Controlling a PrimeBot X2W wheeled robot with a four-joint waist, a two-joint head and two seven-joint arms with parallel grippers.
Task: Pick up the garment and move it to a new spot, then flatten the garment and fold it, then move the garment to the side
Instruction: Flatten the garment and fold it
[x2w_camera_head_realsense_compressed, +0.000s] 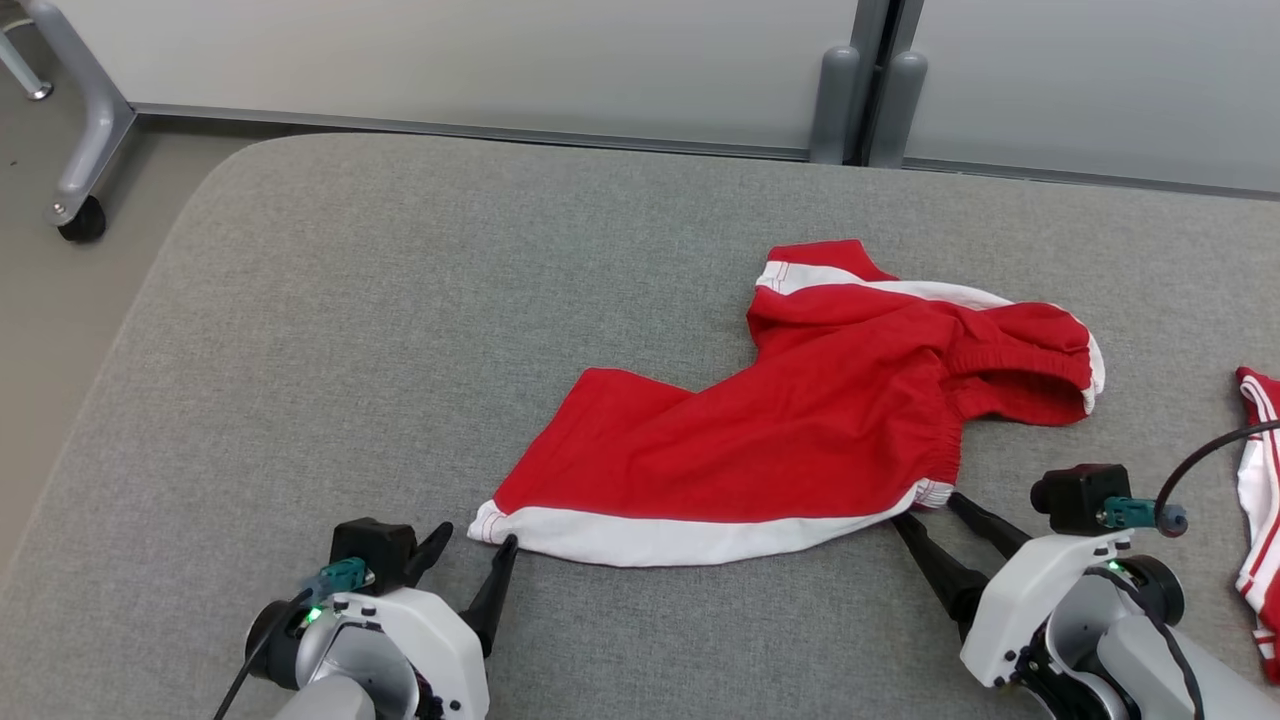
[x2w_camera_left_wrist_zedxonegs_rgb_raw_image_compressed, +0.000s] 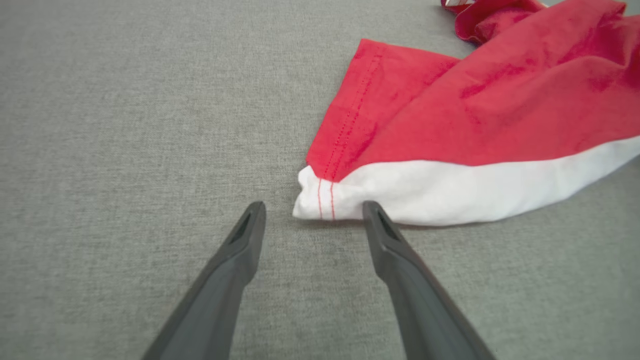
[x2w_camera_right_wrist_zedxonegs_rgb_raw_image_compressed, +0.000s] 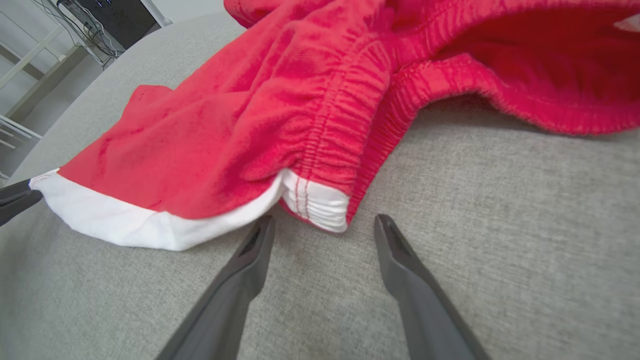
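Note:
My left gripper takes hold of the white corner of the leg hem (x2w_camera_head_realsense_compressed: 489, 521) next, since the shorts (x2w_camera_head_realsense_compressed: 768, 444) lie slack and rumpled.
The garment (x2w_camera_head_realsense_compressed: 790, 420) is a pair of red shorts with a white side stripe, lying rumpled on the grey padded table (x2w_camera_head_realsense_compressed: 350, 330), waistband to the right. My left gripper (x2w_camera_head_realsense_compressed: 475, 540) is open at the near left hem corner (x2w_camera_left_wrist_zedxonegs_rgb_raw_image_compressed: 320, 197); its right fingertip (x2w_camera_left_wrist_zedxonegs_rgb_raw_image_compressed: 372, 212) touches the white edge. At the near waistband corner (x2w_camera_right_wrist_zedxonegs_rgb_raw_image_compressed: 315, 202) my right gripper (x2w_camera_head_realsense_compressed: 928, 508) is open, its tips just short of the cloth. In the right wrist view, the right gripper (x2w_camera_right_wrist_zedxonegs_rgb_raw_image_compressed: 325, 227) frames that corner between its fingertips.
A second red and white garment (x2w_camera_head_realsense_compressed: 1258, 500) lies at the table's right edge. Beyond the far edge stands a pale wall panel with two grey posts (x2w_camera_head_realsense_compressed: 865, 100). A wheeled grey frame leg (x2w_camera_head_realsense_compressed: 85, 150) stands on the floor at far left.

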